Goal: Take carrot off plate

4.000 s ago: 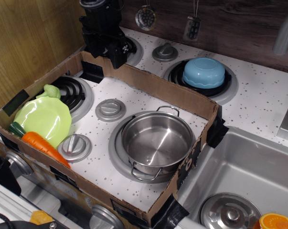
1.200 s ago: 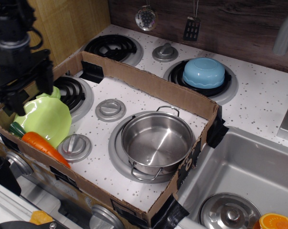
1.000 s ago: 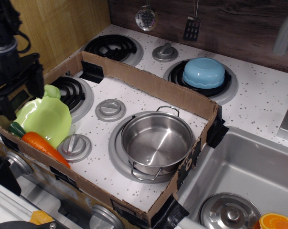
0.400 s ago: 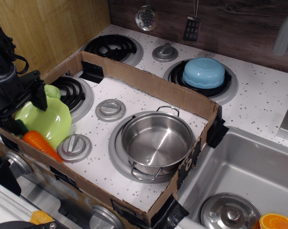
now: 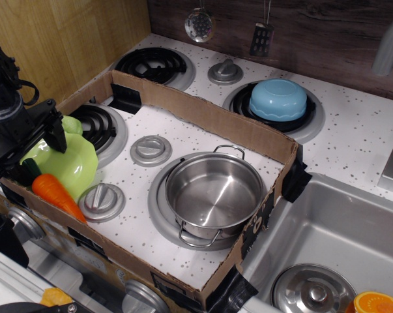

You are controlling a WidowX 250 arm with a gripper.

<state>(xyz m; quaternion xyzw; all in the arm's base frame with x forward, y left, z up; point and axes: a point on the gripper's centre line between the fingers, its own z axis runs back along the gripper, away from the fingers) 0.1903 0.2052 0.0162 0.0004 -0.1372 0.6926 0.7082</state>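
Observation:
The carrot needs to come off the plate (image 5: 75, 163), so my gripper will next grab its thick end near the green stub (image 5: 32, 167).
The orange carrot (image 5: 58, 195) lies at the front left inside the cardboard box, its thick end with the dark green stub (image 5: 32, 167) resting on the lime-green plate (image 5: 75, 163). The plate sits partly on the front-left burner. My black gripper (image 5: 27, 151) hangs over the left part of the plate, right above the carrot's green top. Its fingers (image 5: 55, 134) are spread apart, and they hold nothing. One finger is low by the box's left wall and hides part of the plate.
A cardboard box wall (image 5: 203, 117) surrounds the front of the stove. Inside stand a steel pot (image 5: 212, 195) and two grey knobs (image 5: 150, 150). A light blue bowl (image 5: 277, 99) sits upside down on the back-right burner. A sink (image 5: 339, 248) lies to the right.
My gripper has come from the back of the stove to the front left and dropped down over the plate. The carrot and plate have shifted slightly.

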